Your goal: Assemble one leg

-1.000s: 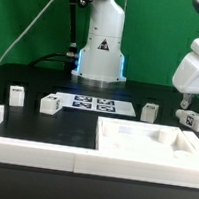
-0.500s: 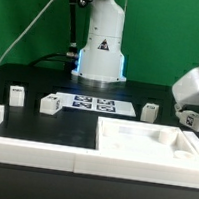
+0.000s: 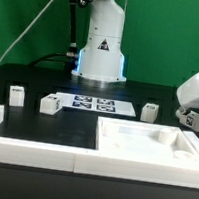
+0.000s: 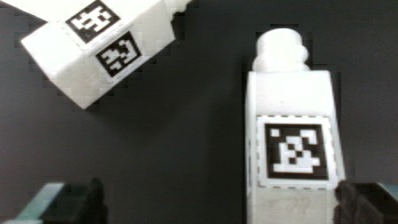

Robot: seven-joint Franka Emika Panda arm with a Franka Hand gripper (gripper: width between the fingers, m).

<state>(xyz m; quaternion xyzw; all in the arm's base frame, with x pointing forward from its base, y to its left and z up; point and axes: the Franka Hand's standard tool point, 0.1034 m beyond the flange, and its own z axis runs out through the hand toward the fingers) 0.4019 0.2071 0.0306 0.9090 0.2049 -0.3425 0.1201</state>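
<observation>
Next, my gripper needs to grab the white leg by its tagged body to assemble it.
In the wrist view a leg, a stubby white post with a black-and-white tag on its face, lies on the black table between my fingers. It is nearer one fingertip than the other. My gripper is open and not touching it. In the exterior view the gripper hangs low at the far right, over that leg, just behind the tray-like piece. Three more legs lie on the table: two at the left and one right of the middle.
The marker board lies before the robot base. The large white tray-like piece sits front right. A white rail runs along the front edge. A white tagged piece lies near the leg.
The gripper has moved lower, down toward the far-right leg. The legs and the other parts have not moved.
</observation>
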